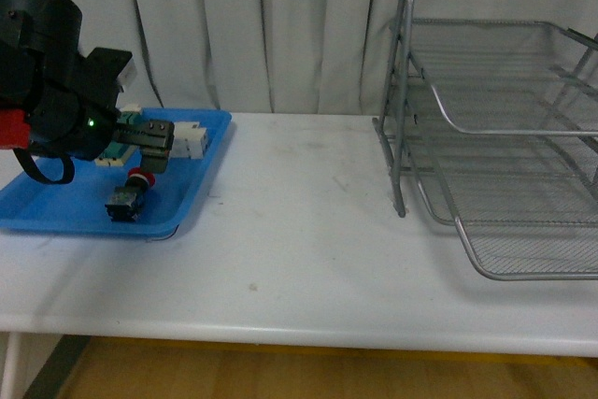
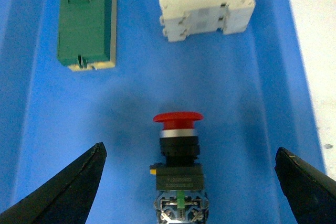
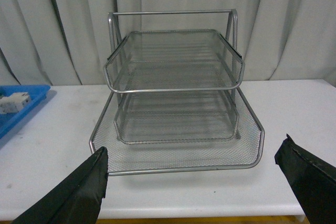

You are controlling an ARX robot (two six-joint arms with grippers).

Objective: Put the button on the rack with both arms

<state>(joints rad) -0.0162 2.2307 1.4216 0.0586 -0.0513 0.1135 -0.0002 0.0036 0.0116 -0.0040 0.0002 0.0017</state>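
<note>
My left gripper is to place the button on the rack, so next it should hold the button by its black body below the red cap [image 1: 127, 199].
The button [image 1: 129, 195] lies on its side in the blue tray [image 1: 56, 217] at the table's left; its red cap [image 2: 178, 118] tops a black body [image 2: 178, 174]. My left gripper [image 1: 154, 145] hovers just above it, open, and in the left wrist view the button lies between the two black fingertips [image 2: 63, 192] without touching them. The silver wire-mesh rack [image 1: 505, 128] stands at the table's right with nothing on its tiers. In the right wrist view the rack [image 3: 176, 103] faces my open right gripper [image 3: 191, 182], which holds nothing. The right arm is out of the front view.
A green block [image 2: 84, 22] and a white block [image 2: 205, 4] lie in the tray beyond the button. White table [image 1: 299, 231] surface stretches between tray and rack. Grey curtains hang behind.
</note>
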